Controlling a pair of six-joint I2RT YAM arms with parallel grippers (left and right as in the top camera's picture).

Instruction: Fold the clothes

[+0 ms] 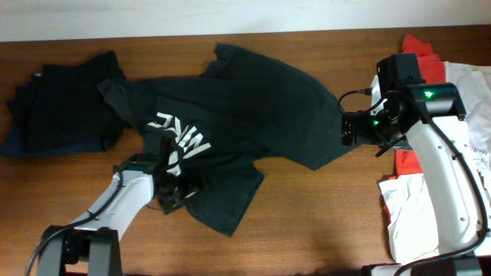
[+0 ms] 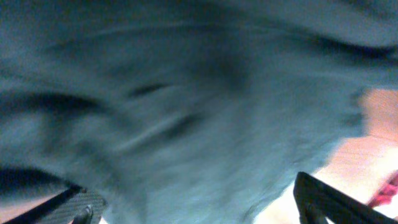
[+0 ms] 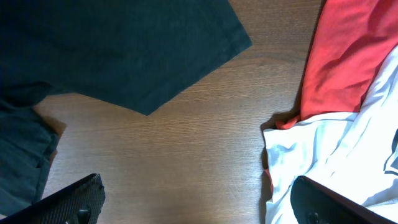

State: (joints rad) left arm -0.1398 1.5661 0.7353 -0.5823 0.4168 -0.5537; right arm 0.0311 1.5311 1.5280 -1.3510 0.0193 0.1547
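I will next use my left gripper to grab the bunched part of the T-shirt below the letters and spread it. The corner of the hem is left for my right gripper.
A black T-shirt (image 1: 261, 107) with white NIKE letters lies crumpled across the middle of the table. Its lower part is bunched toward the front. My left gripper (image 1: 175, 192) sits low on that bunched part, just below the letters. In the blurred left wrist view its fingers (image 2: 199, 211) are wide apart and dark cloth (image 2: 186, 93) fills the space between them. My right gripper (image 1: 347, 130) hovers by the shirt's right sleeve. In the right wrist view it is open (image 3: 199, 199) over bare wood, with the sleeve (image 3: 124, 50) at the upper left.
A stack of folded dark garments (image 1: 65, 103) lies at the far left. A pile of red (image 3: 342, 62) and white (image 3: 323, 155) garments lies at the right edge (image 1: 460, 153), close to my right gripper. Bare wood shows along the front (image 1: 307, 222).
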